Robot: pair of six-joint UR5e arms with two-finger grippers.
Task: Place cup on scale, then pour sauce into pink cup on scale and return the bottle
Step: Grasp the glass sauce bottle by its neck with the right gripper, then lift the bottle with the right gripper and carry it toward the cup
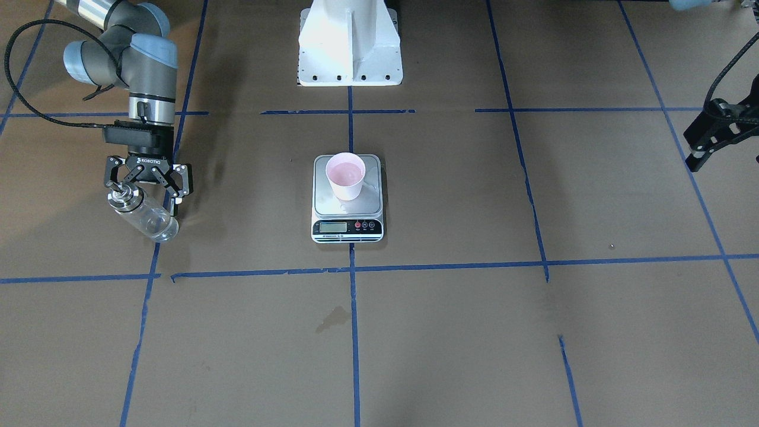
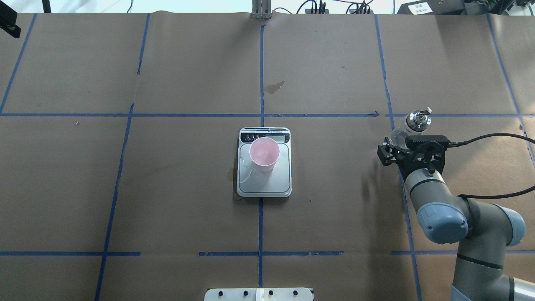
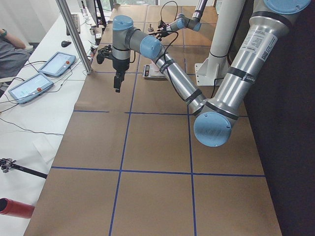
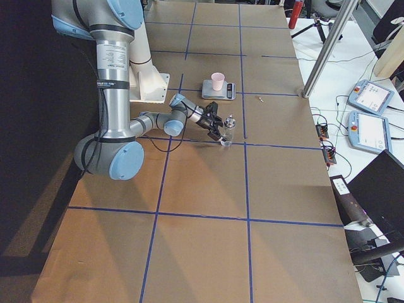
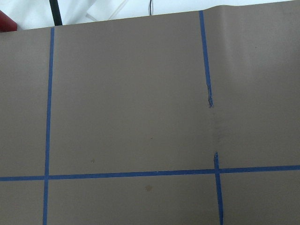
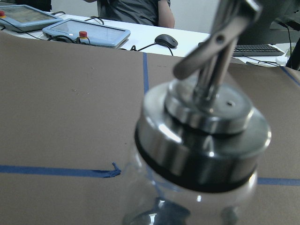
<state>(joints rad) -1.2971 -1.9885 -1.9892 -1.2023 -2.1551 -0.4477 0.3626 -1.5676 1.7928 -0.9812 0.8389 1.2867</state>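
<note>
My right gripper grabs the bottle by its glass body below the collar point(image 1: 150, 217) next, leaving the bottle's spout point(image 1: 121, 186) free to pour into the pink cup.
The pink cup point(image 1: 347, 175) stands upright on the scale point(image 1: 366, 204) at mid-table; both also show in the overhead view, the cup point(image 2: 264, 154) on the scale point(image 2: 271, 184). The clear glass bottle point(image 1: 144, 214) with silver collar and spout stands upright on the paper at the robot's right. My right gripper point(image 1: 148, 191) is open, its fingers spread wider than the bottle and level with its body, below the neck. In the right wrist view the bottle's collar point(image 6: 201, 140) shows large, just right of the middle. My left gripper point(image 1: 724, 155) hangs empty at the far side, cut by the frame edge, and looks open.
The white robot base point(image 1: 350, 47) stands behind the scale. Wet streaks lie on the scale platform point(image 2: 247, 175). A dark stain point(image 1: 332, 318) marks the brown paper in front of the scale. Blue tape lines grid the table. Tablets and a mouse point(image 6: 166, 41) lie beyond the far edge.
</note>
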